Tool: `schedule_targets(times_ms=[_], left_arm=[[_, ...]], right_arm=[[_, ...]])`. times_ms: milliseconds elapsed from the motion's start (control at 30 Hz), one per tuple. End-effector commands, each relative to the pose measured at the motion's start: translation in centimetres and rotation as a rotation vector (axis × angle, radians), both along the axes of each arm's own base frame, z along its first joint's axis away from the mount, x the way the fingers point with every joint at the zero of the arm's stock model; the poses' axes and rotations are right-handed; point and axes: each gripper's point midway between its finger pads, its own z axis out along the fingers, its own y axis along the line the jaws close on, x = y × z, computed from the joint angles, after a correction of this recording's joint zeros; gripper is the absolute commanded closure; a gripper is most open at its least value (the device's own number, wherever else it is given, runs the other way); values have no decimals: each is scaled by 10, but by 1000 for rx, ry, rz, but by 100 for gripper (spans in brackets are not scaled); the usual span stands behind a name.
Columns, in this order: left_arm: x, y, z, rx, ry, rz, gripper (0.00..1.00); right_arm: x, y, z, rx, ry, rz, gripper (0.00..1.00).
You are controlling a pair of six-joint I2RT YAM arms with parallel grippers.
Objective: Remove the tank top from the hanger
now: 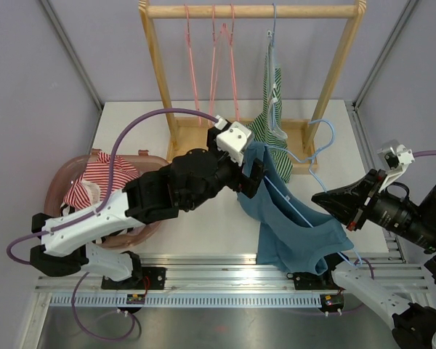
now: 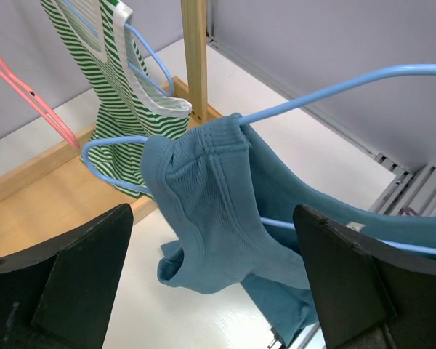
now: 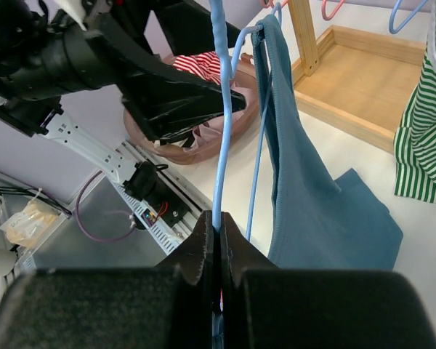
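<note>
My left gripper pinches the tank top's bunched upper strap [image 3: 269, 52] next, fabric only and clear of the wire, to slide it off the hanger.
The teal tank top [image 1: 294, 233] hangs on a light blue hanger [image 1: 325, 131], held tilted above the table off the rack. My right gripper [image 1: 321, 198] is shut on the hanger wire; in the right wrist view its jaws [image 3: 218, 225] pinch the wire [image 3: 219, 131], with the top [image 3: 312, 196] draped to the right. My left gripper [image 1: 253, 178] is open at the top's upper strap. In the left wrist view its fingers [image 2: 214, 283] stand wide apart, with the bunched strap [image 2: 218, 211] just ahead between them, untouched, and the hanger [image 2: 334, 91] passing through it.
A wooden rack [image 1: 251, 11] stands at the back with pink hangers [image 1: 218, 51] and a green striped top [image 1: 270, 120] on another blue hanger. A pink basket [image 1: 65, 178] holding a red striped garment [image 1: 102, 174] sits at the left.
</note>
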Motion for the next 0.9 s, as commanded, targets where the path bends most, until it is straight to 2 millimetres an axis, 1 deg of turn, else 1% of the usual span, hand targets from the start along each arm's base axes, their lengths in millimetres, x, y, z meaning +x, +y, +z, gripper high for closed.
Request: schedule_targets(times_ms=[0,33,100,167,200,233,333,400,433,467,533,567,600,633,667,700,733,767,800,833,867], left_arm=[[7,0,35,-103,-57,47,8],[7,-3,31,-93,-55,42,12],[9,-6,28,-90,-55,46,12],[12,-8,25,-81,-56,60,26],[13,-8,24,-77,-56,64,35],[14,-8,22,-71,-57,71,41],[20,-2,16,-50,-66,114,51],[23,2,19,-64,-70,130,63],[25,4,18,-62,-71,139,71],[28,8,19,-65,-73,165,83],[30,17,22,-77,-72,203,91],[35,28,20,-81,-69,262,100],[37,40,24,-102,-70,304,100],[40,49,24,-113,-67,347,100],[46,63,16,-117,-55,427,100],[51,75,16,-132,-48,474,100],[55,93,15,-143,-43,531,100],[58,101,6,-159,-17,562,100],[66,114,2,-166,-6,610,100],[67,126,-2,-166,9,631,100],[69,133,-4,-190,26,650,100]], right_arm=[[-18,-1,21,57,-59,40,100],[-19,-2,22,61,-61,40,100],[-23,-3,26,71,-73,43,100],[-24,-3,28,76,-79,49,100],[-25,-3,28,76,-80,49,100],[-23,-3,28,75,-77,45,100],[-25,-3,27,78,-76,50,100],[-26,-2,27,85,-83,58,100],[-27,-2,27,85,-87,61,100],[-26,-2,25,79,-84,57,100],[-21,-2,18,54,-79,50,100],[-20,-2,14,42,-70,47,100],[-20,-2,10,31,-66,53,100],[-19,-2,4,13,-65,60,100],[-22,-1,-1,3,-61,71,100],[-23,-1,-4,-6,-62,81,100],[-28,-1,-11,-17,-69,103,100],[-31,-1,-13,-21,-74,118,100],[-37,-2,-14,-22,-97,134,100],[-41,-1,-17,-22,-97,158,100],[-44,-1,-18,-20,-103,169,100]])
